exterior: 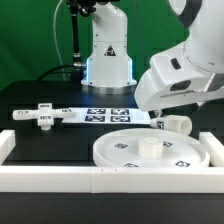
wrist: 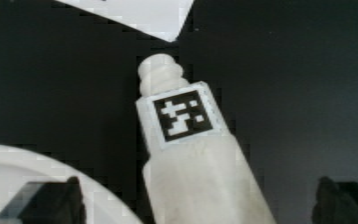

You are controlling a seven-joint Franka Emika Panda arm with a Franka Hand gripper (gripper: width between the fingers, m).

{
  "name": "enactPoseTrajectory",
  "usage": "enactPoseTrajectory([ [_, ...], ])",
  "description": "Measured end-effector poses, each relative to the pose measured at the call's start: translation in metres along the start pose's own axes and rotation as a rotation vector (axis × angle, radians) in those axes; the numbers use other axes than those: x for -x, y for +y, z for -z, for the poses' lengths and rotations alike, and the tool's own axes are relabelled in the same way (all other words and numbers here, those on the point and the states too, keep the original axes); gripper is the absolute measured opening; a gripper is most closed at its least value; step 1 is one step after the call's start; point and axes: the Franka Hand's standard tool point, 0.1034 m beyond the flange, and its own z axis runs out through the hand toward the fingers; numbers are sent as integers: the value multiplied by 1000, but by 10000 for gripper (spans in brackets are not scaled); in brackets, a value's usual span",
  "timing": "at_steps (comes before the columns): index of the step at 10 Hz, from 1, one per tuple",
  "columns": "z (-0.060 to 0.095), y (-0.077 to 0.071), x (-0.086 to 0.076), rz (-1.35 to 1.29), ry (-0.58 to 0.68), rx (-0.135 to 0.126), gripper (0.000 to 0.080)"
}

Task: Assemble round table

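Note:
I will next grab the leg by its thick plain end (wrist: 215,195), so its narrow rounded tip can fit into the disc's middle part.
The white round disc (exterior: 150,152) lies flat on the black table near the front, with a small hub in its middle. The short cylindrical leg (exterior: 176,124) lies on its side just behind the disc on the exterior view's right. My gripper (exterior: 161,118) is down over the leg. In the wrist view the leg (wrist: 194,130) shows a square tag and runs between my two fingertips (wrist: 37,203). The gripper (wrist: 197,206) is open, with a dark gap on each side of the leg. The disc's rim (wrist: 30,162) shows beside it. The cross-shaped base (exterior: 40,116) lies at the exterior view's left.
The marker board (exterior: 105,113) lies flat behind the disc; its corner shows in the wrist view (wrist: 144,14). A long white border rail (exterior: 60,176) runs along the front with side pieces. The robot's base (exterior: 108,60) stands at the back.

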Motion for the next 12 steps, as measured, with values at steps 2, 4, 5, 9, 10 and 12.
enactPoseTrajectory([
  [2,-3,-5,-5,-85,36,47,649],
  [4,-4,-5,-5,-78,34,45,649],
  [5,-4,-5,-5,-78,34,45,649],
  [9,-15,-2,4,-83,-80,43,649],
  [10,-16,-2,0,-74,-151,40,649],
  [12,-17,-3,0,-53,-243,34,649],
])
